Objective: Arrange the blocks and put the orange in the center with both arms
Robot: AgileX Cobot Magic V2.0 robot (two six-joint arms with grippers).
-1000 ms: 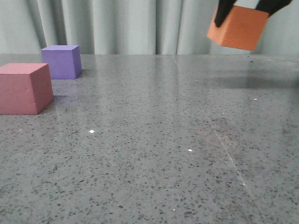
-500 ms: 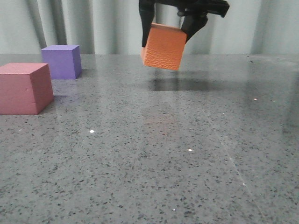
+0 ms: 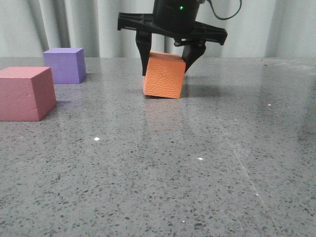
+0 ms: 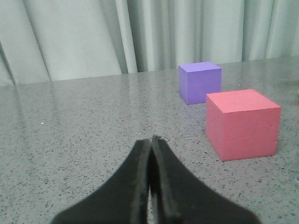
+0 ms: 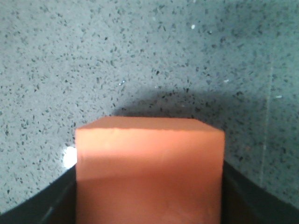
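My right gripper is ready to open: the orange cube's (image 3: 164, 75) lower edge is on the grey tabletop, so the cube would stand.
The orange cube (image 3: 164, 75) sits slightly tilted at the table's middle back, its lower edge touching or just above the top. My right gripper (image 3: 166, 61) is shut on it from above, one finger on each side. In the right wrist view the orange cube (image 5: 149, 168) fills the gap between the jaws. The pink-red cube (image 3: 26, 93) stands at the left, the purple cube (image 3: 65, 64) behind it. My left gripper (image 4: 151, 140) is shut and empty, low over the table, with the pink-red cube (image 4: 243, 123) and purple cube (image 4: 200, 82) ahead of it to one side.
A grey speckled stone table (image 3: 197, 163) spreads across the view. A pale curtain (image 3: 98, 24) hangs behind its far edge.
My right gripper has carried the orange cube from high at the right, leftward and down, to the table's middle back. The pink-red and purple cubes have not moved.
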